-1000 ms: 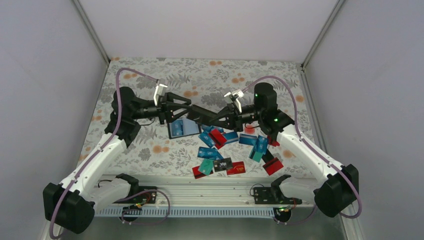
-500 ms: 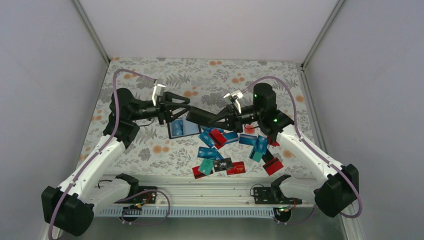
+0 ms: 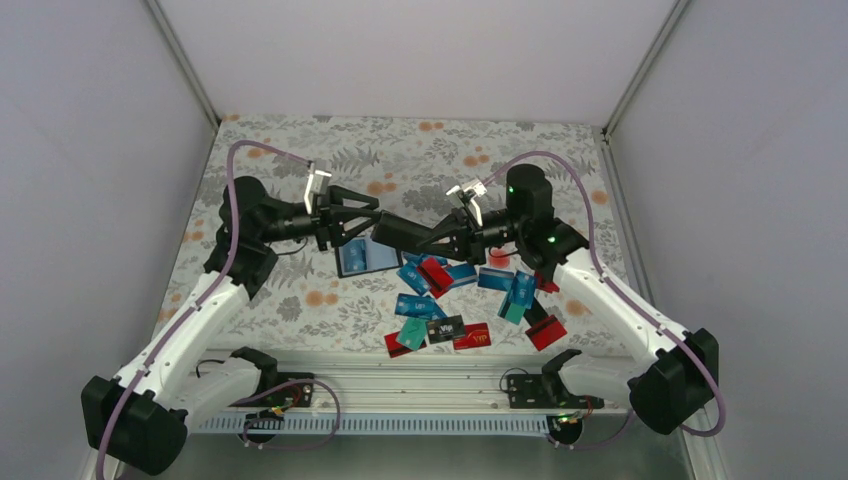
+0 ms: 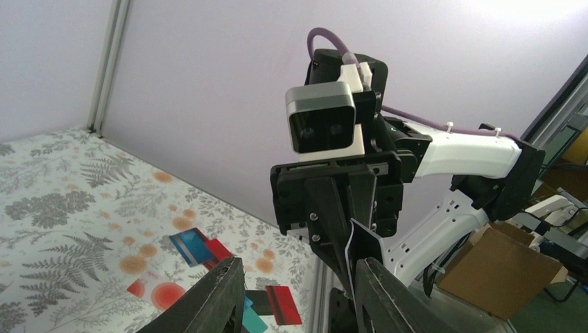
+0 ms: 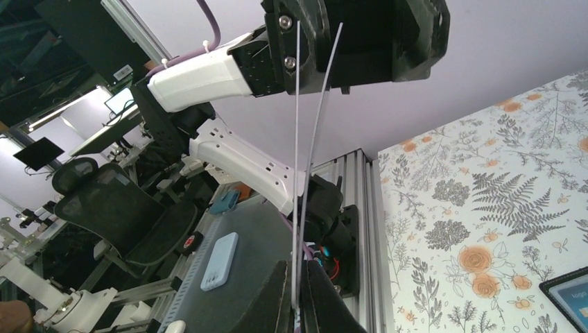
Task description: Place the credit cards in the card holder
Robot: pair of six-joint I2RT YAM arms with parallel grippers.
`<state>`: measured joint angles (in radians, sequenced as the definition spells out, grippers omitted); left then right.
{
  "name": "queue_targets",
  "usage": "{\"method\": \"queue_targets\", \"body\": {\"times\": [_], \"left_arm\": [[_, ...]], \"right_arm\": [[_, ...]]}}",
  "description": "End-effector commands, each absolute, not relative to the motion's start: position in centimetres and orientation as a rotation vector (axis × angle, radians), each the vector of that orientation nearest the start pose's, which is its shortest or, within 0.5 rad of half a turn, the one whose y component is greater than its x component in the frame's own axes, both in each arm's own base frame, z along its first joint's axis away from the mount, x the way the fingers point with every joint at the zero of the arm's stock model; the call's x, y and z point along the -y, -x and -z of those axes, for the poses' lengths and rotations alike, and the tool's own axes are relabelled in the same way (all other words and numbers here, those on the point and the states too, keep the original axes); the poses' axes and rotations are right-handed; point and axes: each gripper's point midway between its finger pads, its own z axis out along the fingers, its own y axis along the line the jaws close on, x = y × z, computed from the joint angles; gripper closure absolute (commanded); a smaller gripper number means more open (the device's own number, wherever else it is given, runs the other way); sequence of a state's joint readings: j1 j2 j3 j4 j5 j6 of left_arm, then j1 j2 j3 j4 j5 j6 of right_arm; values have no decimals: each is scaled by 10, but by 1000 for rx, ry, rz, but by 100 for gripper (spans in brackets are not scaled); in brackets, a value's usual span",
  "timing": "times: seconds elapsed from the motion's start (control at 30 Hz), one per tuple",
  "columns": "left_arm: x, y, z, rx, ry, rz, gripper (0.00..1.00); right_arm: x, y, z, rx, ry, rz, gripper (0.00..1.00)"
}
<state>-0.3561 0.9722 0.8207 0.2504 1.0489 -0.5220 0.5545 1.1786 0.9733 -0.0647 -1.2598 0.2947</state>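
Next, the left gripper grips the black credit card by its loose end point(image 3: 387, 230), which lets it be parted from the second card that my right gripper is holding with it.
My right gripper point(image 3: 440, 240) point(image 5: 298, 267) is shut on two thin black credit cards point(image 3: 400, 232) point(image 4: 366, 243) held in the air. In the right wrist view two thin pale edges point(image 5: 297, 139) rise from the pinch and spread apart. The cards' free ends reach the fingertips of my left gripper point(image 3: 372, 217) point(image 4: 299, 267), which faces them, open and empty. Below them lies the card holder point(image 3: 365, 258) point(image 5: 570, 295), black-rimmed with a blue inner face. More credit cards point(image 3: 413, 304) point(image 4: 194, 248), blue, red, teal and black, lie scattered to its right.
A floral cloth point(image 3: 300, 160) covers the table. Grey walls point(image 3: 100, 200) close in the left, back and right. An aluminium rail point(image 3: 420, 385) with both arm bases runs along the near edge. The two arms meet mid-table.
My left gripper has drawn back slightly to the left. The right gripper has shifted slightly left with the cards. Neither gripper's opening has changed.
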Motion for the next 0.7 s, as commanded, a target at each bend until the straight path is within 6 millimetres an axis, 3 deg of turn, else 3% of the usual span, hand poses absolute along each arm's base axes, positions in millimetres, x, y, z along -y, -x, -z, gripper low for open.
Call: {"method": "queue_targets", "body": {"times": [0.0,0.37,0.57,0.67], "left_arm": [[238,-205,-373,-1490,-868,1406,59],[242,-190,-364,-1502,-965,1441,61],[250,-199,-349,-1564,-947,1469,96],[252,-210,-339,-1607,-900,1476,98]], "right_arm": [[-294,-155,-357,-1520,1230,-1687,96],[-299,-162,-353,-1541,1219,-1676,96],[-306,-184,-339,-1638,1120,-1628,96],[-309,-199,-320,-1738,1032,-1592,96]]}}
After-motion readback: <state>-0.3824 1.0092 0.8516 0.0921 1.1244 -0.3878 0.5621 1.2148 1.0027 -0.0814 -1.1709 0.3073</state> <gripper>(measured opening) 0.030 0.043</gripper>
